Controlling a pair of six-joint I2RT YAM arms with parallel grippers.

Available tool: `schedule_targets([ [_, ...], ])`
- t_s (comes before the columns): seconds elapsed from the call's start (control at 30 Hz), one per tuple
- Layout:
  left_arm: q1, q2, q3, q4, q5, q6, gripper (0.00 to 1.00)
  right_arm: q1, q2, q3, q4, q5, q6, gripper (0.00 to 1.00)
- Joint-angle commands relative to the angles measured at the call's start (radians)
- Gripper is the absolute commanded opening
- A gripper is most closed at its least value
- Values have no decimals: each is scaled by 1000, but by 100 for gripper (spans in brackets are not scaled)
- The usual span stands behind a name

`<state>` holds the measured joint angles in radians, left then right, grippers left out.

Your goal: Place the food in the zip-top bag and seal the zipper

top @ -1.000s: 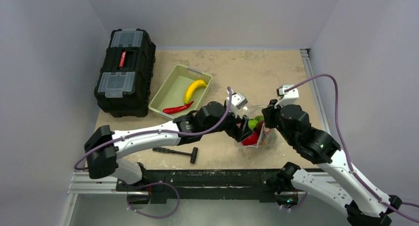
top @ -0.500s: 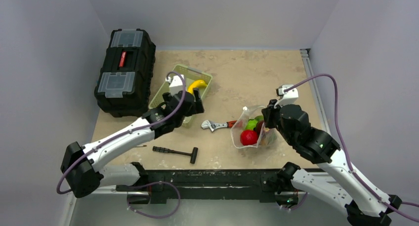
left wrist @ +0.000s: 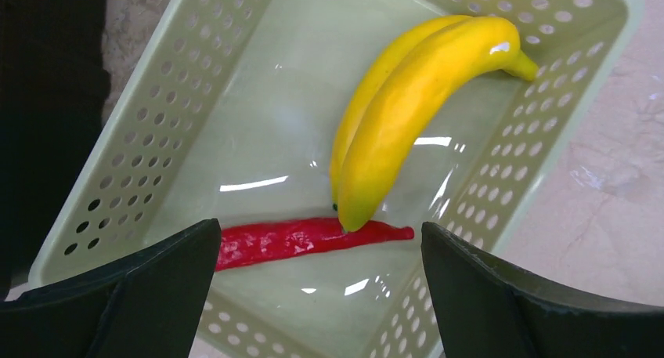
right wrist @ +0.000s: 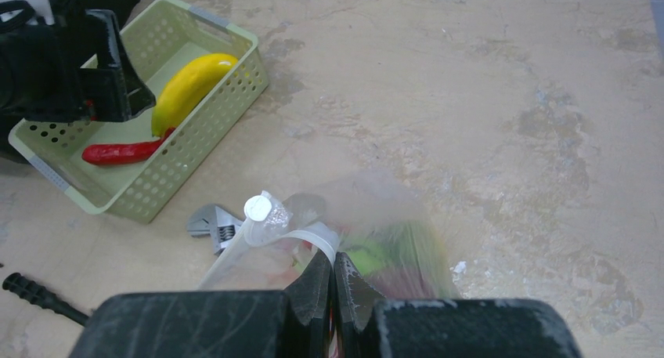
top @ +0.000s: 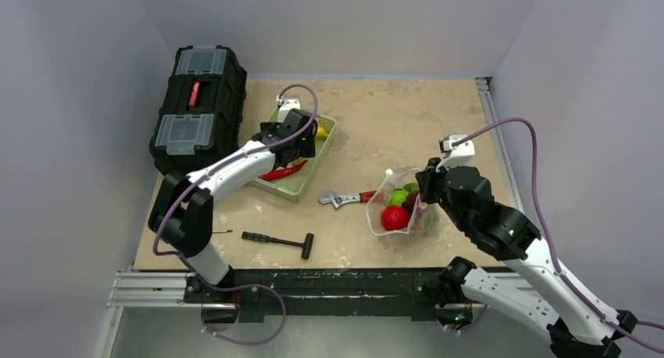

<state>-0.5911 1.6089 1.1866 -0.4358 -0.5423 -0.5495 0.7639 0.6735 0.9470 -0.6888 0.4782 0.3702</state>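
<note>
My left gripper is about to grab the red chili across its middle (top: 283, 171). The chili's thick end will stay free to go first into the zip-top bag (top: 395, 205).
The clear zip-top bag (top: 395, 205) stands at the table's right front with its mouth open; a red round fruit (top: 394, 217) and a green pepper (top: 402, 194) lie inside. My right gripper (right wrist: 332, 273) is shut on the bag's zipper strip (right wrist: 313, 236), whose white tab (right wrist: 257, 207) sticks up at the left end. My left gripper (left wrist: 317, 295) is open and empty, hovering over the pale green basket (left wrist: 540, 150), above a yellow banana (left wrist: 407, 111) and a red chili (left wrist: 301, 239). In the top view the left gripper (top: 301, 139) hides most of the banana.
A black toolbox (top: 197, 111) sits at the back left beside the basket (top: 290, 184). An adjustable wrench (top: 343, 197) lies left of the bag. A black hammer (top: 280, 241) lies near the front edge.
My left arm left the bag after dropping the red fruit in, swung back left and now hovers over the basket. The wrench came into view. My right gripper kept hold of the bag.
</note>
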Motion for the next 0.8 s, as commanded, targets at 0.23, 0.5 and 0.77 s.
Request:
schedule_targets([
  [0.23, 120, 58, 115, -178, 166, -381, 96, 3, -11, 6, 40, 0, -3, 0],
  [0.5, 159, 159, 247, -400, 240, -946, 95, 3, -14, 7, 41, 19, -9, 0],
  [0.77, 162, 200, 229, -508, 196, -1391, 87, 3, -26, 7, 37, 21, -5, 0],
])
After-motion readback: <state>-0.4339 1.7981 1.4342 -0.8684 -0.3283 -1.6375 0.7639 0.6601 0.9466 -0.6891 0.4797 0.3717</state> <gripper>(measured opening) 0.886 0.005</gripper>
